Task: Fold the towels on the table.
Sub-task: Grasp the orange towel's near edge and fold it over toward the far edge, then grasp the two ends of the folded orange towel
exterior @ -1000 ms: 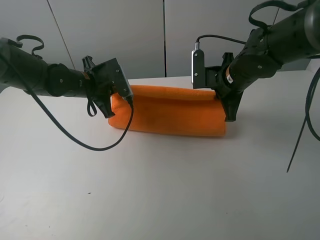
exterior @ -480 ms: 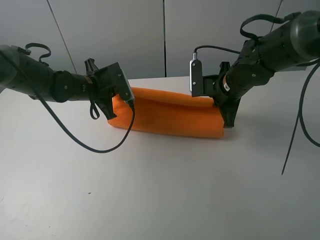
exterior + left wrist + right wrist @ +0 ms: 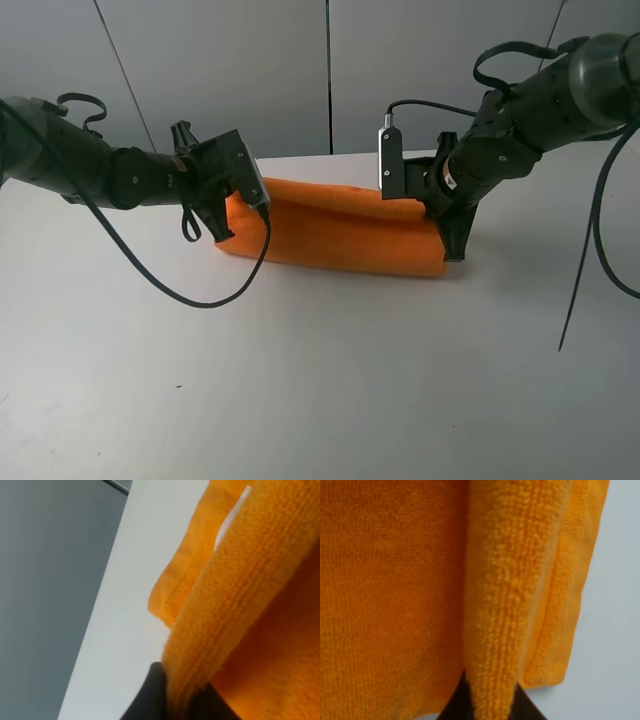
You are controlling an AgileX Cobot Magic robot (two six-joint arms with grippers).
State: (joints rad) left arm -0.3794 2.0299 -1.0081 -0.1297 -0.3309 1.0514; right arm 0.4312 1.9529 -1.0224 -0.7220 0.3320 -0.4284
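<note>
The folded edge (image 3: 502,600) runs low over the lower layer (image 3: 557,645), inside its far hem, so it is now time for my right gripper to open and release the towel.
The orange towel (image 3: 340,235) lies on the white table (image 3: 300,400) as a long doubled-over band between my two grippers. My left gripper (image 3: 222,222) is shut on its left end and my right gripper (image 3: 455,240) is shut on its right end, both low near the tabletop. In the left wrist view the dark fingertips (image 3: 155,690) pinch a thick fuzzy edge of the towel (image 3: 260,580), with its white label (image 3: 230,520) showing beyond. In the right wrist view the fingertips (image 3: 457,705) pinch a folded edge of the towel (image 3: 395,580) over a lower layer.
Grey wall panels (image 3: 250,70) stand behind the table's far edge. A black cable (image 3: 200,300) loops down from the left arm onto the table and another (image 3: 590,260) hangs from the right arm. Bare white tabletop stretches in front of the towel.
Both grippers, still holding the towel's ends, have shifted slightly inward and the right wrist has sunk a little. The towel band sits a bit lower and flatter.
</note>
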